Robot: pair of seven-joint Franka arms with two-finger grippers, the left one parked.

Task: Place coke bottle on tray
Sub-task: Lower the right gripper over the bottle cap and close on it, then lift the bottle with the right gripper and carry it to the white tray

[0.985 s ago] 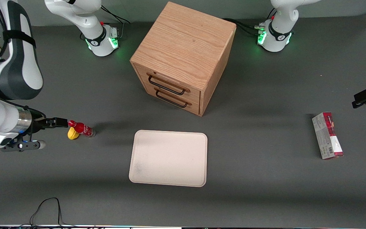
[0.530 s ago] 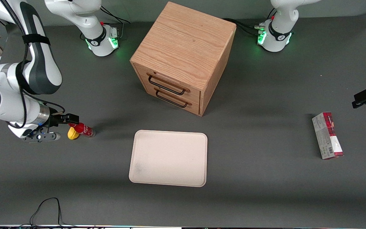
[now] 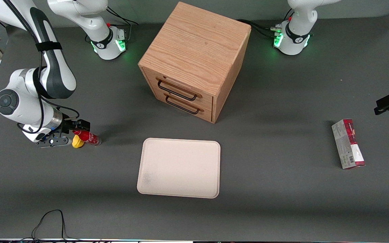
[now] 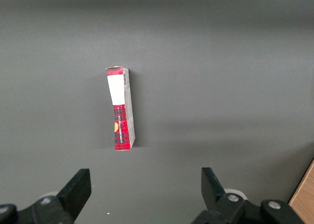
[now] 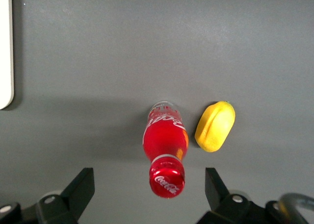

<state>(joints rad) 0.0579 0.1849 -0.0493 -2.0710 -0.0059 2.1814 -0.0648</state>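
My gripper should grab the coke bottle's red cap (image 3: pixel 77 133) next, and then I will put the bottle on the tray (image 3: pixel 179 167).
The coke bottle (image 3: pixel 88 136), red with a red cap, stands upright on the grey table toward the working arm's end, touching or nearly touching a small yellow lemon-shaped object (image 3: pixel 77 143). My right gripper (image 3: pixel 81 125) hovers just above the bottle's cap. In the right wrist view the gripper (image 5: pixel 148 176) is open, its two black fingers (image 5: pixel 83 185) apart on either side of the cap and not touching the bottle (image 5: pixel 164 140). The cream-white tray (image 3: pixel 179 167) lies flat near the table's middle, a hand's width from the bottle; its edge shows in the right wrist view (image 5: pixel 5 47).
A wooden two-drawer cabinet (image 3: pixel 194 57) stands farther from the front camera than the tray. A red-and-grey carton (image 3: pixel 348 144) lies toward the parked arm's end, also in the left wrist view (image 4: pixel 120 109). The lemon (image 5: pixel 215 126) sits beside the bottle.
My right arm has come down toward the bottle: the gripper has moved from higher up to just over the cap. The bottle, lemon and tray have not moved.
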